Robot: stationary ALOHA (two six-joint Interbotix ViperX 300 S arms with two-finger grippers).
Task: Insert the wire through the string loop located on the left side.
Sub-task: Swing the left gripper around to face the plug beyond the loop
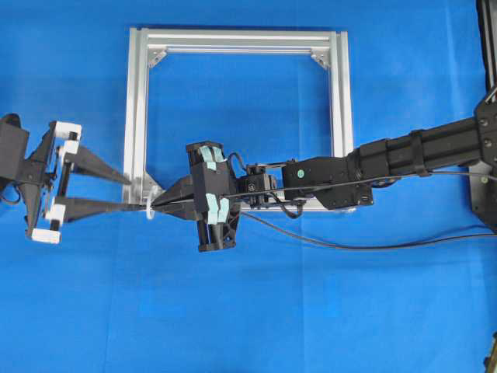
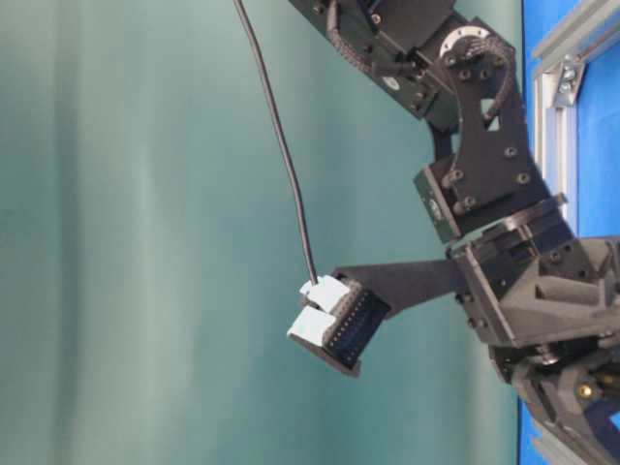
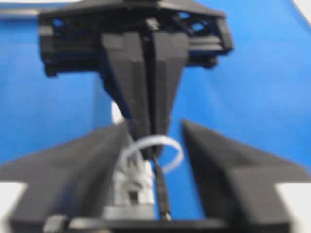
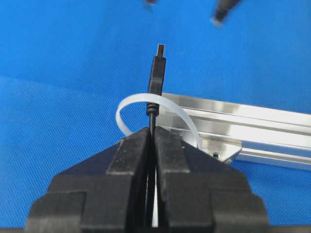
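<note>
Next, my left gripper grabs the dark plug by its protruding front end (image 3: 163, 194), since the string loop and my right gripper crowd the plug's back.
The wire (image 4: 156, 73) is a thin black cable ending in a dark plug. My right gripper (image 4: 153, 132) is shut on it just behind the plug. The plug sticks out through the string loop (image 4: 146, 99), a small white ring at the frame's lower left corner. From overhead, the right gripper (image 1: 159, 203) points left at the string loop (image 1: 149, 210). My left gripper (image 1: 133, 193) faces it, open. In the left wrist view the left gripper (image 3: 154, 125) has one finger on each side of the string loop (image 3: 153, 150). The wire (image 3: 163, 194) lies between them, untouched.
A square silver aluminium frame (image 1: 241, 39) lies on the blue cloth, and the loop hangs off its corner bracket (image 4: 218, 145). The wire's slack (image 1: 349, 246) trails right under the right arm (image 1: 404, 155). The table-level view shows an arm's joints (image 2: 484, 165) and a black cable (image 2: 281, 145).
</note>
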